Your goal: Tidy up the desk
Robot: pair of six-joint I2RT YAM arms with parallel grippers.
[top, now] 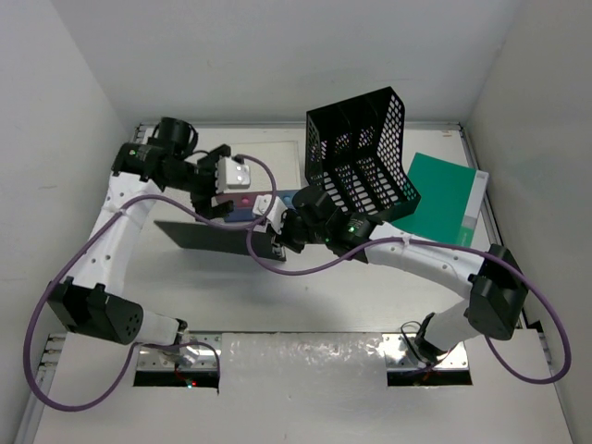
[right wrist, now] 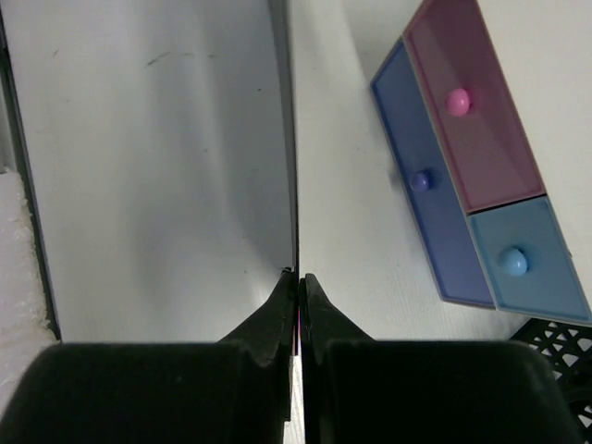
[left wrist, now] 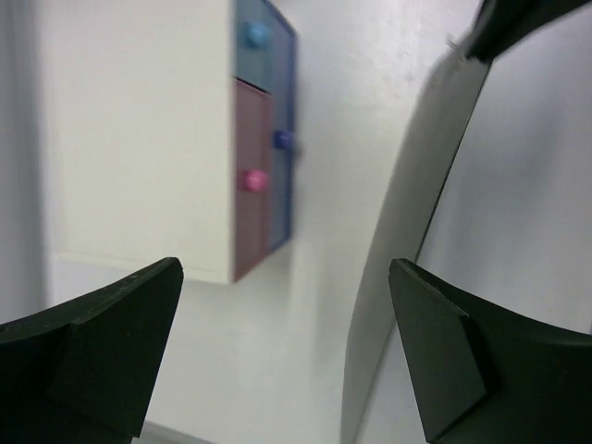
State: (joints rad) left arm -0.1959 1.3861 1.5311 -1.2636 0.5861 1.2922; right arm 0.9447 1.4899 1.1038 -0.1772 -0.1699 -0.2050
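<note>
My left gripper grabs the board's long edge [top: 215, 228] [left wrist: 392, 213] by the drawer box next, to leave its opposite edge free for my right gripper.
The white desk [top: 370, 296] holds everything. My right gripper [top: 276, 239] is shut on the right end of a thin dark flat board [top: 208, 236] and holds it out to the left. In the right wrist view the board [right wrist: 289, 139] shows edge-on, pinched between the closed fingertips of that gripper [right wrist: 299, 282]. My left gripper [top: 215, 199] is open and empty, over the small drawer box [top: 250, 199] just behind the board. In the left wrist view this gripper [left wrist: 287, 342] has wide jaws, with the box [left wrist: 139, 139] on the left and the board [left wrist: 407, 231] on the right.
A black mesh file organiser [top: 361, 157] stands at the back, tilted over the right arm. A green book [top: 449, 199] lies at the back right. The drawer box [right wrist: 472, 176] has pink and blue drawers with knobs. White walls close in on three sides.
</note>
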